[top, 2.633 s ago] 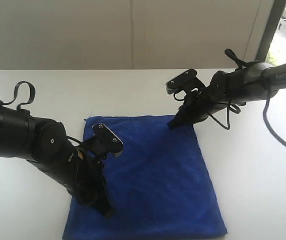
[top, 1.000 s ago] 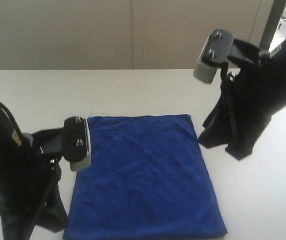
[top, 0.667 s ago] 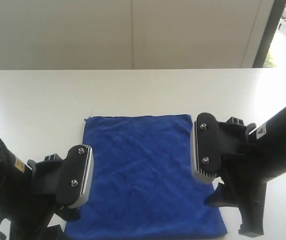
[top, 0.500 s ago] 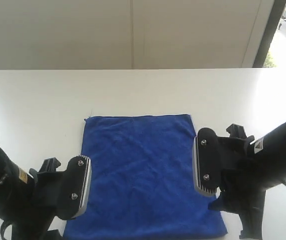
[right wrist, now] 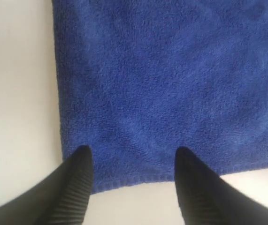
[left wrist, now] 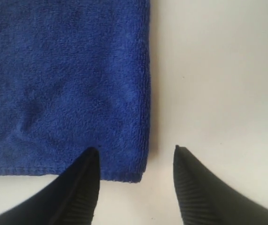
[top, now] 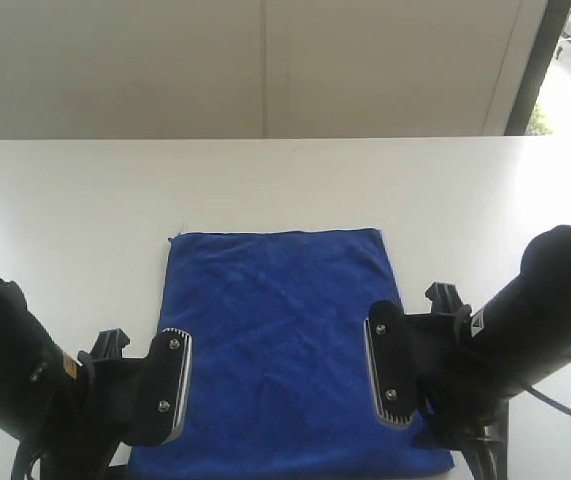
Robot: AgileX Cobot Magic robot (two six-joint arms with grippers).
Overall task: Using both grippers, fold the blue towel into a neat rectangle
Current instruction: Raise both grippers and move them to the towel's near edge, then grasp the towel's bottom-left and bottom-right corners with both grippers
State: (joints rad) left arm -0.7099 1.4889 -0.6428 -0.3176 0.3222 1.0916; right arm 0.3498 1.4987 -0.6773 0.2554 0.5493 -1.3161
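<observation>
I should next grab the blue towel by its hemmed corner [left wrist: 134, 172] with my left gripper. Then it can be folded into a rectangle.
The blue towel [top: 290, 340] lies flat and spread out on the white table [top: 265, 180]. My left arm [top: 25, 400] is at its near left corner and my right arm [top: 525, 340] at its near right corner; the fingers are hidden in the exterior view. In the left wrist view, the left gripper [left wrist: 135, 150] is open and straddles the towel's corner [left wrist: 141, 176], one finger over cloth and one over bare table. Seen from the right wrist, the right gripper [right wrist: 134, 148] is open above the towel's hemmed edge [right wrist: 138, 178], close to its corner. Neither holds anything.
A pale wall [top: 265, 60] runs behind the table, with a window strip [top: 565, 60] at the far right. Black boxy modules [top: 170, 385] [top: 385, 375] on both wrists overhang the towel's side edges.
Both arms have moved from over the towel to its near corners. The left gripper has gone from shut to open and the right one has opened wider. The towel has not moved.
</observation>
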